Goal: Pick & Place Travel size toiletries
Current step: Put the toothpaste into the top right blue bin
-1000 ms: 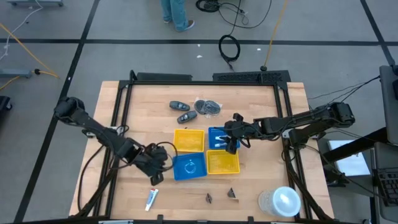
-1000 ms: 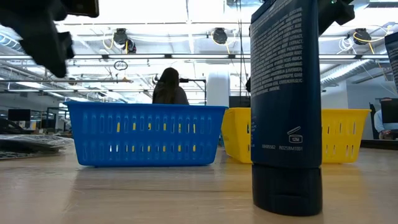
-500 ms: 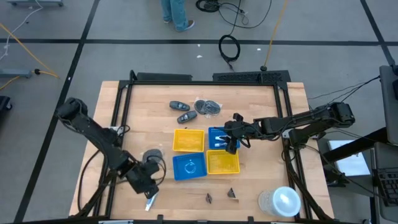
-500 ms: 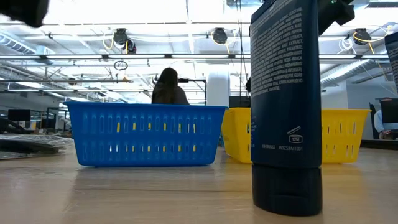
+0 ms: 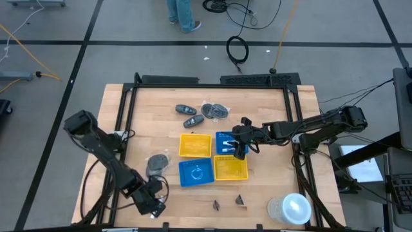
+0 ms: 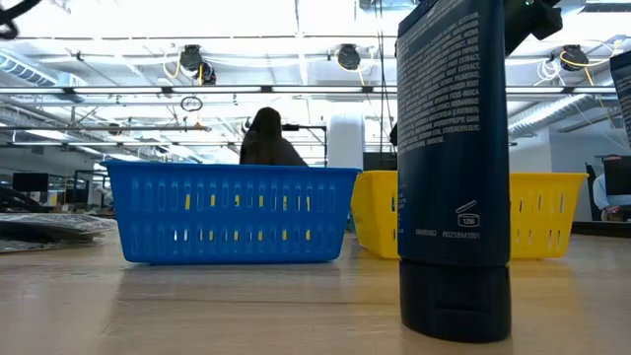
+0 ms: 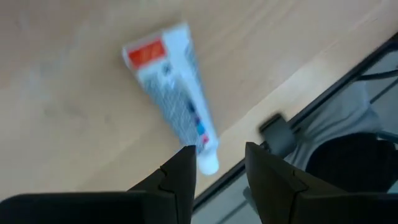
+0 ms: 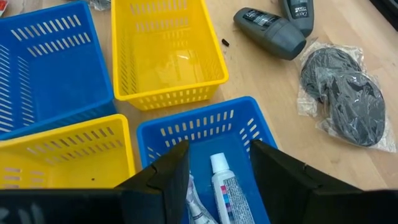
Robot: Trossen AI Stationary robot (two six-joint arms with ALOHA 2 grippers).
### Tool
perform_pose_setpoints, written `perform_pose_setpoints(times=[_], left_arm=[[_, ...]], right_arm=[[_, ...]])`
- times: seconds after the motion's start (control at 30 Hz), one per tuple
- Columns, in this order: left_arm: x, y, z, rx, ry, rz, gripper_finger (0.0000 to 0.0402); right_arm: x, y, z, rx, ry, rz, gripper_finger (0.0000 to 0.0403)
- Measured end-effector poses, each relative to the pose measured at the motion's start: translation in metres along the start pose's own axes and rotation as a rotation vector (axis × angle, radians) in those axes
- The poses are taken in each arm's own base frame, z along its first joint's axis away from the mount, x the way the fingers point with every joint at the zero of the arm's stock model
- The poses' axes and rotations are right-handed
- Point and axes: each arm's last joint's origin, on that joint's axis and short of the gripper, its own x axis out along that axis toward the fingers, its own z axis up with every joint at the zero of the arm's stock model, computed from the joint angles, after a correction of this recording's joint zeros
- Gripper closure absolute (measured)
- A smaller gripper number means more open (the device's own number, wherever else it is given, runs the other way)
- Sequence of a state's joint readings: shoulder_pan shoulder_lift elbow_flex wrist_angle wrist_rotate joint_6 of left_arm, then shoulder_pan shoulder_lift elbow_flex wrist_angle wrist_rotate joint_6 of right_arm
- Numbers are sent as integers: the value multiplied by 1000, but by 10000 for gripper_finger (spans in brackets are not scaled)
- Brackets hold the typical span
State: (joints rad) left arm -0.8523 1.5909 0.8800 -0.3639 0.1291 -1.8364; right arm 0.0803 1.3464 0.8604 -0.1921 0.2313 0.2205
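Observation:
My left gripper should next grab the white squeeze tube by its white cap to put the tube into the blue basket.
A white squeeze tube [image 7: 174, 99] with blue print, an orange patch at its crimped end and a white cap lies flat on the wood near the table's front edge. My left gripper [image 7: 217, 155] hangs open over its cap end [image 7: 208, 163], at the table's front left [image 5: 152, 207]. My right gripper [image 5: 237, 147] stands open above the far right blue basket [image 5: 225, 142]. Two more white tubes [image 8: 227, 193] [image 8: 196, 205] lie on that basket's floor, below its fingers.
Two yellow baskets [image 5: 195, 145] [image 5: 230, 168] and a second blue one [image 5: 196, 173] fill the middle. Dark roll-on deodorants [image 5: 185, 109] and bagged dark pieces [image 5: 214, 111] [image 5: 156, 163] lie around them. Dark squeeze tubes standing on their caps [image 5: 217, 205] and a white-lidded jar [image 5: 291, 209] sit near the front; one of the tubes [image 6: 455, 168] stands close before the low camera.
My left gripper has swung from beside the near blue basket toward the table's near edge and down, rolling its wrist, and now hangs over the tube there. A bagged dark piece that it covered now shows. The tube has not moved.

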Motion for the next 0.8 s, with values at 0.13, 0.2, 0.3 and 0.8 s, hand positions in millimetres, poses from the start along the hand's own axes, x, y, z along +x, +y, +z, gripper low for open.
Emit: perform_pose_setpoints(times=[0.13,0.2,0.3,0.8], left_arm=[[9,-11,-9,-25,50,30,266],[10,-20,-11,-22,55,33,266],[8,-29,-13,-31,39,86,266],[37,-34,-10,-68,69,247,266]], right_arm=[[0,0,0,-5,0,0,243],[0,0,0,-8,0,0,243],[0,0,0,-8,0,0,243],[0,0,0,-8,-1,0,243]])
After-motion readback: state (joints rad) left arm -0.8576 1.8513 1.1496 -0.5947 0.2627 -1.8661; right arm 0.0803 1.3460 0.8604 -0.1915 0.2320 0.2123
